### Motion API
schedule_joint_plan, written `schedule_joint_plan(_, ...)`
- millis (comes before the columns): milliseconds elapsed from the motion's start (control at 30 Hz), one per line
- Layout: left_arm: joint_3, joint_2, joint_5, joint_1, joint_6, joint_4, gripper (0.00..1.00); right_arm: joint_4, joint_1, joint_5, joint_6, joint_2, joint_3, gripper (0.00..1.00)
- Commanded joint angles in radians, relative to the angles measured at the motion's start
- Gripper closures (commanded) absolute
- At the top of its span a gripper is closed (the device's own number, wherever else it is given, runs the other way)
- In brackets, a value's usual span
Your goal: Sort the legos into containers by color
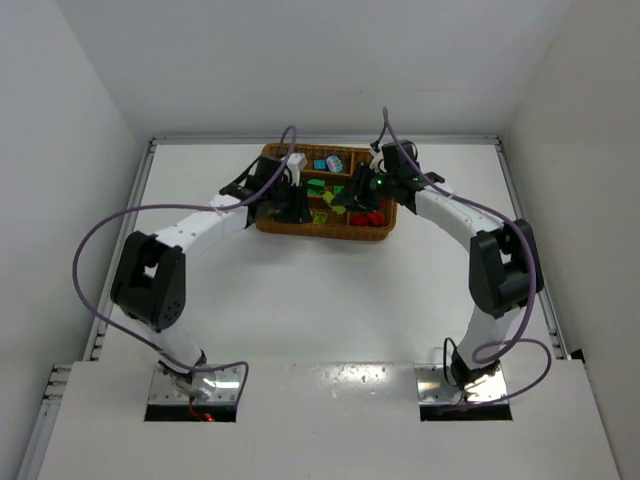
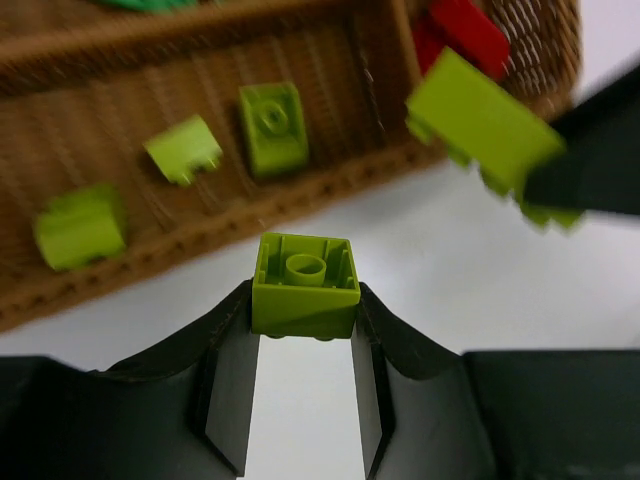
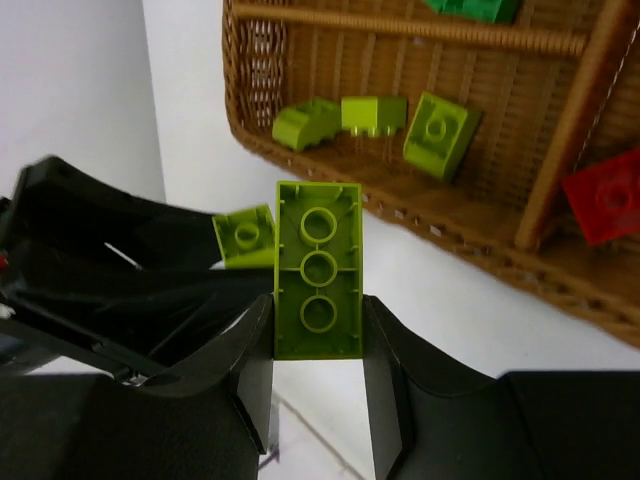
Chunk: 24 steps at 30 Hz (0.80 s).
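Note:
The small square brick is short of the tray's rim [image 2: 330, 190] and would end outside if released now, so my left gripper must move it toward the tray first.
My left gripper [image 2: 305, 305] is shut on a small lime-yellow square brick [image 2: 305, 285], held over the white table just outside the wicker tray's rim [image 2: 330, 190]. My right gripper [image 3: 318, 325] is shut on a long lime-yellow brick [image 3: 318, 270], right beside the left gripper; this brick also shows in the left wrist view [image 2: 482, 120]. Three lime-yellow bricks [image 2: 272, 127] lie in the tray's nearest long slot. In the top view both grippers [image 1: 293, 207] [image 1: 358, 196] hang at the tray [image 1: 320, 229].
Red bricks [image 3: 605, 195] lie in the crosswise slot [image 1: 366, 218]. Green bricks [image 1: 316, 186] fill the middle slot and light blue ones [image 1: 328, 163] the far slot. White walls enclose the table on three sides.

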Motion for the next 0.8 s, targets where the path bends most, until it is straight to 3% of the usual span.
schedule_joint_plan(0,0.157,0.115,-0.217,0.015,-0.091,-0.056,1.0,-0.016,0.023,0.099,-0.027,0.045,0.1,0.97)
schedule_joint_plan(67,0.254,0.172,-0.275,0.024,-0.113,-0.128,1.0,-0.033,0.032,0.141,-0.039,0.071,0.147,0.94)
schedule_joint_plan(133,0.305,0.229,-0.32,0.024,-0.133,-0.167,0.92,-0.045,0.032,0.141,-0.053,0.123,0.196,0.91)
schedule_joint_plan(167,0.337,0.273,-0.32,0.035,-0.143,-0.191,0.76,-0.055,0.032,0.13,-0.062,0.143,0.213,0.9)
schedule_joint_plan(233,0.348,0.301,-0.32,0.035,-0.156,-0.191,0.55,-0.065,0.032,0.13,-0.071,0.192,0.258,0.89)
schedule_joint_plan(267,0.348,0.311,-0.32,0.044,-0.156,-0.191,0.36,-0.084,0.032,0.139,-0.071,0.207,0.273,0.89)
schedule_joint_plan(300,0.348,0.311,-0.329,0.044,-0.165,-0.191,0.27,-0.084,0.041,0.139,-0.08,0.223,0.302,0.87)
schedule_joint_plan(367,0.348,0.311,-0.329,0.044,-0.165,-0.191,0.2,-0.113,0.042,0.139,-0.091,0.262,0.325,0.85)
schedule_joint_plan(400,0.348,0.299,-0.355,0.044,-0.165,-0.191,0.13,-0.113,0.042,0.139,-0.091,0.272,0.334,0.79)
schedule_joint_plan(600,0.348,0.231,-0.378,0.076,-0.174,-0.223,0.07,-0.15,0.051,0.184,-0.109,0.316,0.384,0.41)
schedule_joint_plan(767,0.313,0.102,-0.421,0.107,-0.185,-0.233,0.07,-0.196,0.051,0.27,-0.155,0.255,0.382,0.26)
